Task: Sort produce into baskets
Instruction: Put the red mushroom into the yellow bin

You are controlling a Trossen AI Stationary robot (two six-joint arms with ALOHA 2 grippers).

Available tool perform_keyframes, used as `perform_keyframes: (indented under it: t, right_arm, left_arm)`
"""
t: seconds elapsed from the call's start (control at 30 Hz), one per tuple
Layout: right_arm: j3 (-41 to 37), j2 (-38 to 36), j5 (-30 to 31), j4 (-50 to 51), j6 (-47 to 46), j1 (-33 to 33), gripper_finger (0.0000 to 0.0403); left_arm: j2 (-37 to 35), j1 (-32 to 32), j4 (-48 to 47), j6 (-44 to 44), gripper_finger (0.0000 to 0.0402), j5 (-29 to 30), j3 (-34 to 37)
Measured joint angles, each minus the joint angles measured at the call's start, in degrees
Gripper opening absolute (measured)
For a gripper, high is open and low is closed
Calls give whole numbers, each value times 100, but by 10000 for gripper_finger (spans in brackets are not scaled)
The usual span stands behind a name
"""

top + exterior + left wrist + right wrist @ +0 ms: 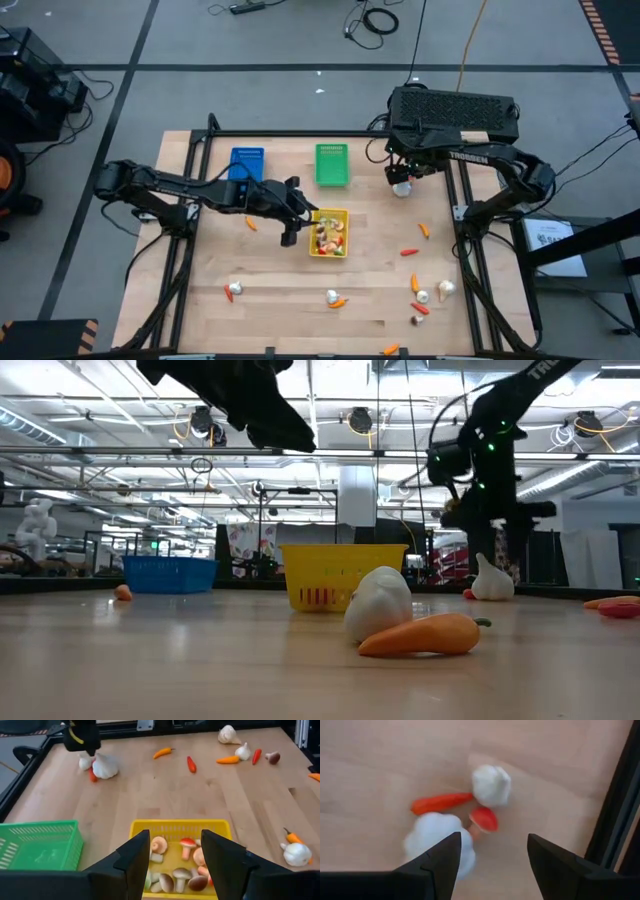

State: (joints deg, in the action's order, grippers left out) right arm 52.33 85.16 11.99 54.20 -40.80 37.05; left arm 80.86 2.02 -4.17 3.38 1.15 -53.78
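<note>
The robot's right gripper isn't ready to close yet. Its fingertips are above the red-capped mushroom [482,821] and would miss the mushroom if they closed now, so the right gripper should lower first.
My left gripper [298,222] hovers open at the left side of the yellow basket [330,212]. The left wrist view shows the basket's rim [180,823] between the fingers and several toy mushrooms [172,880] lying inside. My right gripper [400,178] is open at the far right, just above a small cluster: two white bulbs [491,785] [437,837], a red-capped mushroom [483,819] and an orange-red piece [441,802], all lying on the table. The blue basket [247,163] and the green basket [332,165] stand at the far side.
Loose produce lies on the near half of the table: a white bulb [234,290] at the left, a bulb with an orange piece [333,297] in the middle, and several pieces [422,298] at the right. Orange pieces [251,223] [424,230] lie mid-table. A metal frame [462,210] borders the table.
</note>
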Motion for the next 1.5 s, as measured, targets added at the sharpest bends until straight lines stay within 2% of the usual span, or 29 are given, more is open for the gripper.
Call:
perform_keyframes:
  t: [0.23, 0.77, 0.9, 1.3, 1.5]
  right_arm:
    - [-640, -10, -22, -1009, -296, 12, 219]
    - [-1205, -10, -13, -1729, -567, 10, 213]
    - [-1205, -10, 11, -1799, -504, 10, 187]
    - [-1202, -63, -15, -1803, -302, 6, 51]
    - [-1045, -477, -225, -1798, -140, -15, 43]
  left_arm:
    - [0, -10, 20, 47, 185, 2, 0]
    - [0, -2, -133, 35, 185, -52, 0]
    - [0, 2, -147, 16, 185, -159, 0]
    - [0, 5, -306, 24, 185, -254, 0]
    - [0, 5, -303, 151, 185, -427, 0]
